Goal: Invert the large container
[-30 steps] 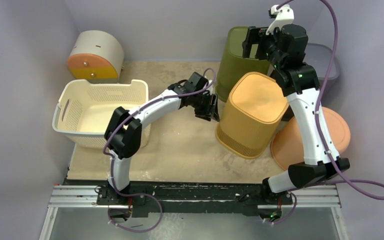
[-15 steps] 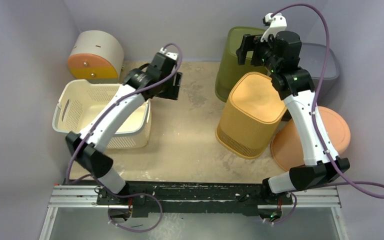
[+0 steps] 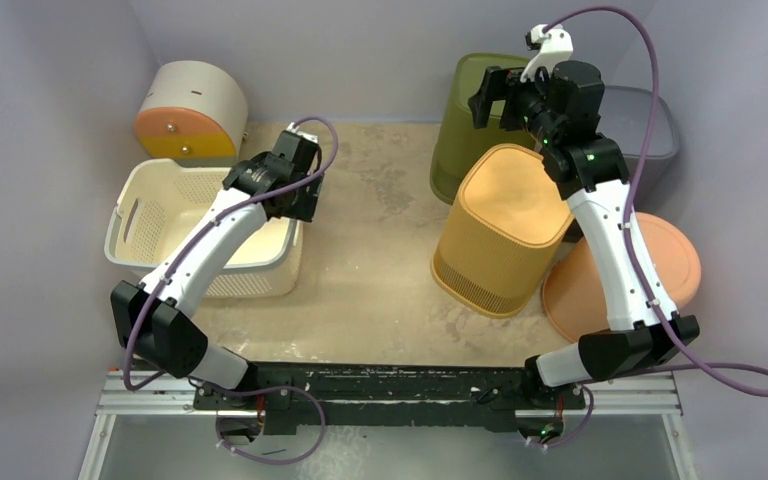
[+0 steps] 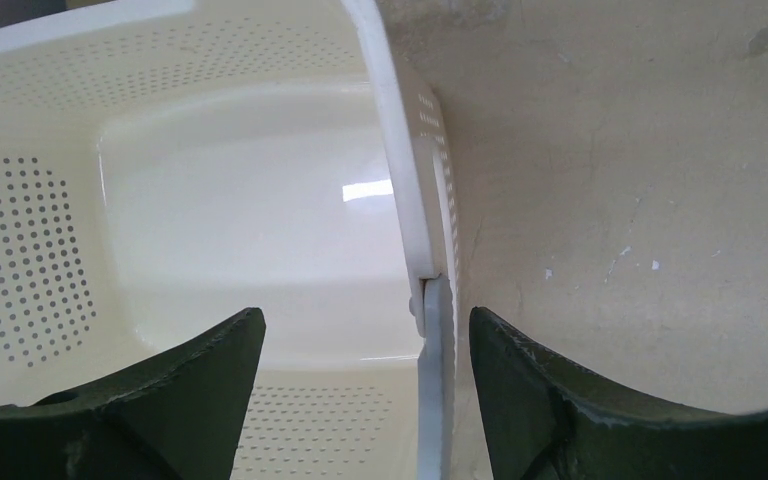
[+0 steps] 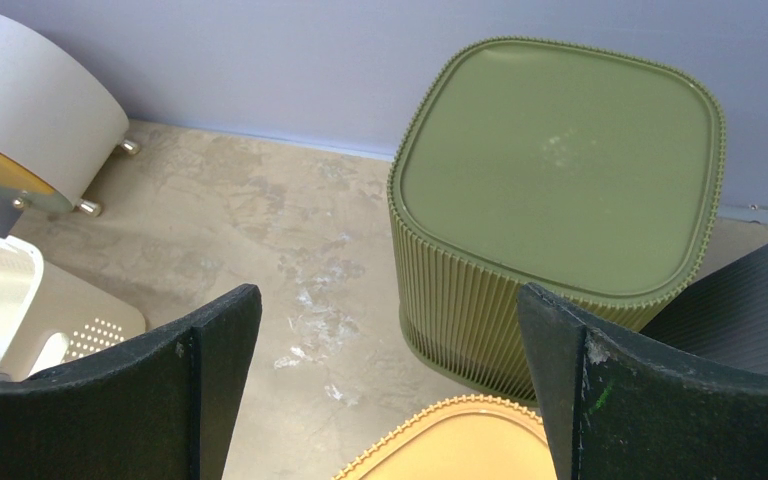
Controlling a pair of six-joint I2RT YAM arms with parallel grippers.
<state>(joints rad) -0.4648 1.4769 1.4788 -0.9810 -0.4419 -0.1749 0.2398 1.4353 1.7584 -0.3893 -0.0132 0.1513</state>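
My left gripper must lower before closing: its fingers, above the basket's rim in the left wrist view, would miss.
The large cream perforated basket (image 3: pixel 210 171) stands upright, mouth up, at the left of the table. My left gripper (image 3: pixel 300 192) is open over the basket's right rim. In the left wrist view the rim (image 4: pixel 407 190) runs between the two fingers of my left gripper (image 4: pixel 365 400), nearer the right finger (image 4: pixel 580 410), with neither finger touching it. My right gripper (image 3: pixel 490 95) is open and empty, high above the back right. In the right wrist view it (image 5: pixel 390 400) hangs over the green and orange bins.
An orange ribbed bin (image 3: pixel 505 225) and an olive-green ribbed bin (image 3: pixel 472 110) stand bottom up at the right. A grey bin (image 3: pixel 652 125) and an orange tub (image 3: pixel 665 275) sit behind the right arm. A white and orange drum (image 3: pixel 190 110) lies at the back left.
My left arm has swung left from beside the orange bin to the cream basket's right rim. My right gripper has shifted slightly left and stayed open.
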